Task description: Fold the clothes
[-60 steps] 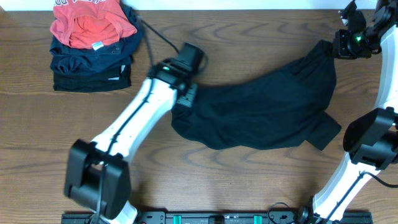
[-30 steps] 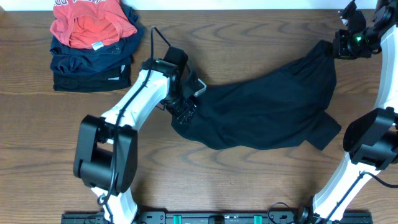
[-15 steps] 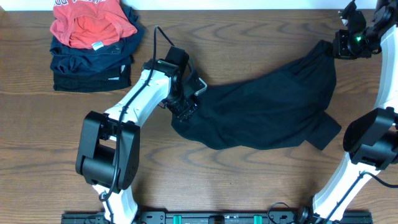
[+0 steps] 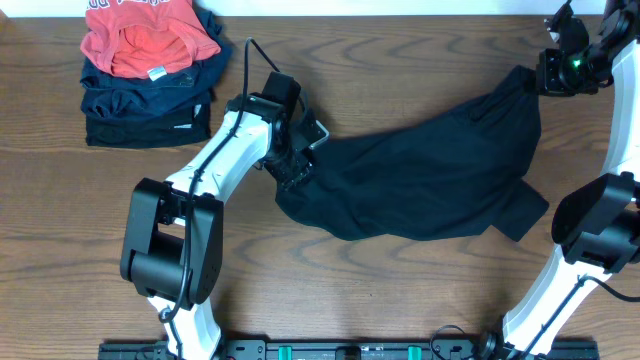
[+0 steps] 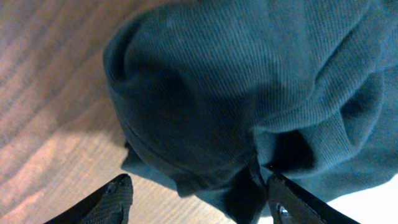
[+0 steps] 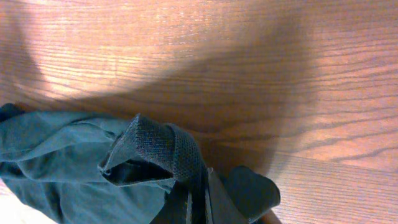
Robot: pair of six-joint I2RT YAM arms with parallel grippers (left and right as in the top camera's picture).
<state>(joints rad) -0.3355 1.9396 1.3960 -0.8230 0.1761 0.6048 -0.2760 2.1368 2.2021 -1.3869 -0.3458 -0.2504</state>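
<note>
Next, my left gripper grabs the dark blue shirt's bunched edge (image 4: 296, 174) (image 5: 198, 181), at the end of the shirt opposite my right gripper, to stretch the shirt for folding.
The clothes, a dark blue shirt (image 4: 420, 180), lie crumpled across the middle and right of the wooden table. My left gripper (image 4: 296, 165) hovers at the shirt's left end with its jaws partly open. In the left wrist view the bunched left edge of the shirt (image 5: 236, 93) lies between my open fingertips (image 5: 119, 198), and the left gripper (image 5: 202, 200) holds nothing. My right gripper (image 4: 536, 80) is at the far right, shut on the shirt's upper right corner. In the right wrist view the right gripper (image 6: 199, 202) pinches a ribbed fold of the shirt (image 6: 155, 149) lifted a little off the wood.
A stack of folded garments stands at the far left corner: a red-orange shirt (image 4: 148, 35) on top of dark navy ones (image 4: 150, 108). A black cable (image 4: 250, 60) runs from the left arm toward the stack. Bare wood shows in front of the shirt.
My left wrist has turned and its gripper has come down at the shirt's left end. The right gripper and its hold are unchanged.
</note>
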